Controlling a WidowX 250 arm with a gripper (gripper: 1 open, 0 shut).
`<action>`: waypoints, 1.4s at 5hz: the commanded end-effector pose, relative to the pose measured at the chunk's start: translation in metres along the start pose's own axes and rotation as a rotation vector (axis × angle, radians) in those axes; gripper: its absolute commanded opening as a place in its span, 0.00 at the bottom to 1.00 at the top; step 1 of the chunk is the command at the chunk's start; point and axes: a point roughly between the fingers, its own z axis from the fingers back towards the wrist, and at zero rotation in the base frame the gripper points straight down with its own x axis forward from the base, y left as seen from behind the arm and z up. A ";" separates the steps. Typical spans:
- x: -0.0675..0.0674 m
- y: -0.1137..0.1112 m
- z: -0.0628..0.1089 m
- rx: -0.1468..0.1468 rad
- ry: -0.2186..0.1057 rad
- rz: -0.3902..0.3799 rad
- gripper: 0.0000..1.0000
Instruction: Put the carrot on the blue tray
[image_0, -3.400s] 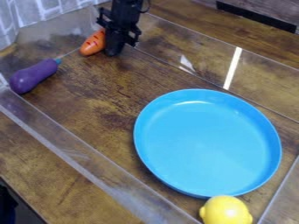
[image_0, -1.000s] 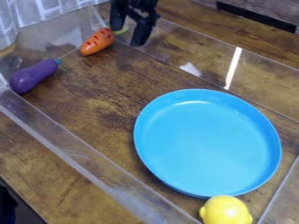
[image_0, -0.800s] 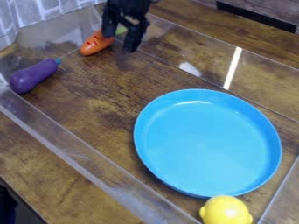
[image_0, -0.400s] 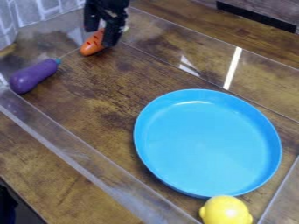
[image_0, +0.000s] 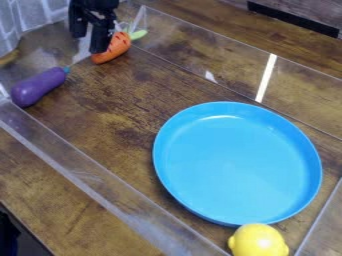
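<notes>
My gripper should next take the carrot by its orange body (image_0: 110, 50) to put it on the blue tray (image_0: 238, 160).
The small orange carrot (image_0: 115, 47) with its green top lies on the wooden table at the back left. My black gripper (image_0: 92, 40) hangs open just left of it, its right finger close against the carrot's left side; nothing is held between the fingers. The big round blue tray (image_0: 238, 160) sits bare toward the front right, far from the gripper.
A purple eggplant (image_0: 39, 86) lies at the left, in front of the gripper. A yellow lemon (image_0: 258, 241) rests at the tray's front rim. Clear plastic walls run along the left and front of the wooden table (image_0: 120, 120).
The gripper has swept left along the back, from the carrot's right side to its left side, staying open. The carrot has barely shifted.
</notes>
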 end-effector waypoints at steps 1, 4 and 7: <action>0.006 0.005 0.029 0.062 -0.105 -0.068 1.00; 0.020 0.008 -0.018 0.080 -0.151 -0.210 1.00; 0.031 -0.016 -0.023 0.084 -0.164 -0.262 0.00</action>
